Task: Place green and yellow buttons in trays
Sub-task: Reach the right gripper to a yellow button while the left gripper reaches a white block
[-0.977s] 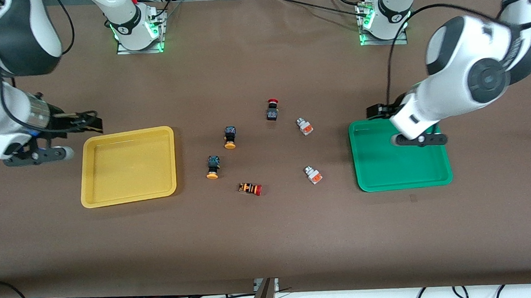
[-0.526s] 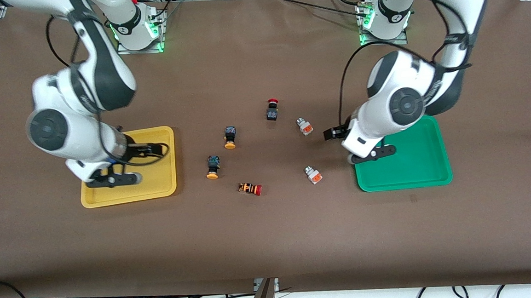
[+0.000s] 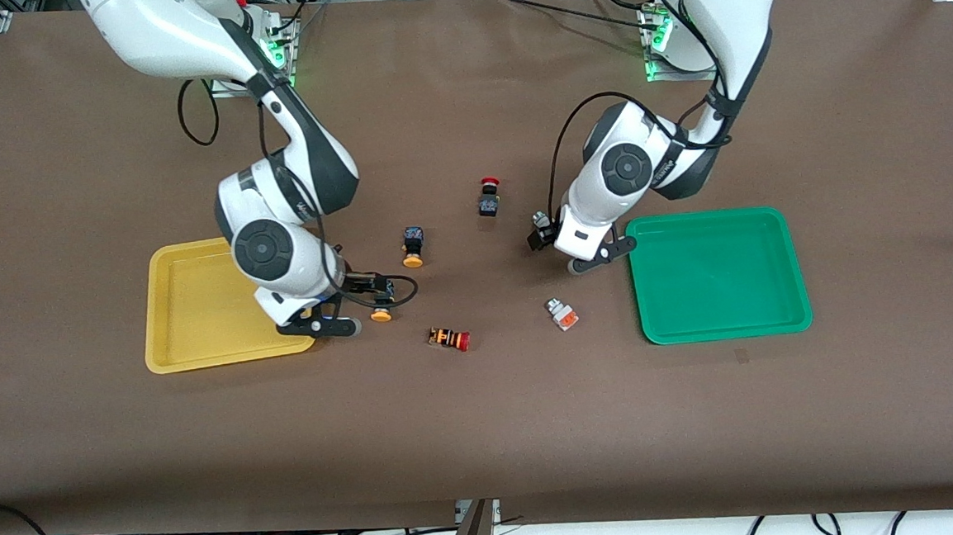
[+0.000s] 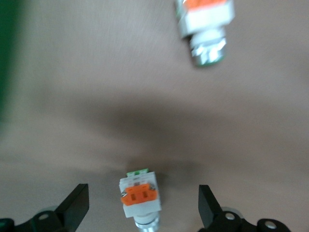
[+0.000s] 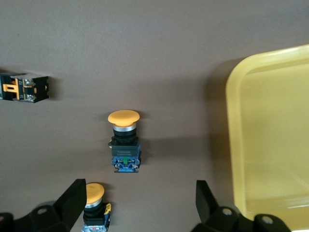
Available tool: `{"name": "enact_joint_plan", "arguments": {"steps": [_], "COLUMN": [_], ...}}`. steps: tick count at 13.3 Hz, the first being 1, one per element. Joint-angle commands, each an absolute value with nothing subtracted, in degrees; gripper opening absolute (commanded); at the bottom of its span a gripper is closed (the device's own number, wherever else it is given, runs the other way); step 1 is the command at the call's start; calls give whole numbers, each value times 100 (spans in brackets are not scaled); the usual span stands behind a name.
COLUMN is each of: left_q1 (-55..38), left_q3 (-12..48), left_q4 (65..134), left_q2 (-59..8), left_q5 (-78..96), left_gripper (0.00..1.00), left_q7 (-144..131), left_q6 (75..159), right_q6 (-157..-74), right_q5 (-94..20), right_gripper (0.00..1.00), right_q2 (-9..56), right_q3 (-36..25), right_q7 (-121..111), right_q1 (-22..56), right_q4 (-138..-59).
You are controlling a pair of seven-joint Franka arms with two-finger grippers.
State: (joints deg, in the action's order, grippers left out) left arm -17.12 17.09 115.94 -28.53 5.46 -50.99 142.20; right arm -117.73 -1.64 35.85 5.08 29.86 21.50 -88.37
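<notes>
I next need to grab the white-and-silver button with my left gripper by its white body around the orange block [image 4: 140,195], for the green tray.
Two yellow-capped black buttons lie mid-table, one [image 3: 413,246] farther from the front camera and one [image 3: 380,311] nearer. My right gripper [image 3: 374,286] is open over them, beside the yellow tray [image 3: 197,301]. In the right wrist view my right gripper [image 5: 140,198] is empty, with one yellow-capped button [image 5: 95,208] close beside a finger and the other [image 5: 124,140] ahead. My left gripper [image 3: 541,235] is open beside the green tray [image 3: 716,269]. In the left wrist view it [image 4: 143,205] straddles a white-and-silver button [image 4: 140,198] lying on the table. The second white-and-silver button [image 3: 563,314] [image 4: 205,29] lies nearer the front camera.
A black-bodied red-capped switch [image 3: 488,196] stands between the two arms, farther from the front camera. An orange-striped red-capped switch [image 3: 448,338] [image 5: 24,88] lies nearer the front camera. Both trays hold nothing. The yellow tray's rim [image 5: 231,145] shows in the right wrist view.
Both arms swung in from the trays toward the table's middle. The right gripper went from the yellow tray to the yellow-capped buttons, the left from the green tray to a white-and-silver button.
</notes>
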Motion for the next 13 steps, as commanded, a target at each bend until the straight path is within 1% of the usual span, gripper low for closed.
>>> {"name": "enact_joint_plan", "arguments": {"steps": [1, 4, 5, 6, 7, 9, 10, 12, 13], "left_q1": [-1960, -1986, -1986, -1986, -1995, -1995, -1986, -1969, -1934], "left_q3": [1644, 1644, 1644, 1644, 1644, 1644, 1644, 1644, 1644], "left_q4": [11970, 11962, 11962, 11953, 11944, 11918, 11909, 11892, 11883], "left_q2": [-2908, -3041, -3032, -3058, -3102, -3129, -3120, -3085, -2998], "left_q5": [580, 580, 571, 571, 563, 467, 440, 439, 439], "left_gripper": [100, 100, 78, 47, 29, 17, 14, 14, 13], "left_q7": [-5255, -5502, -5493, -5450, -5423, -5423, -5423, -5440, -5440], "left_q6": [14703, 14959, 14950, 14950, 14950, 14941, 14924, 14863, 14688], "right_q6": [-12075, -12470, -12559, -12655, -12735, -12805, -12814, -12814, -12806], "right_q5": [-229, -229, -229, -229, -229, -229, -229, -229, -229], "right_gripper": [100, 100, 100, 100, 100, 100, 93, 58, 44], "right_q2": [3831, 4139, 4218, 4280, 4341, 4421, 4456, 4474, 4500], "right_q3": [466, 466, 466, 466, 466, 466, 466, 466, 466], "right_q7": [3303, 3445, 3532, 3612, 3621, 3612, 3612, 3621, 3621], "right_q1": [2311, 2382, 2399, 2434, 2452, 2452, 2452, 2461, 2452], "right_q4": [-8763, -8771, -8771, -8771, -8780, -8789, -8789, -8798, -8841]}}
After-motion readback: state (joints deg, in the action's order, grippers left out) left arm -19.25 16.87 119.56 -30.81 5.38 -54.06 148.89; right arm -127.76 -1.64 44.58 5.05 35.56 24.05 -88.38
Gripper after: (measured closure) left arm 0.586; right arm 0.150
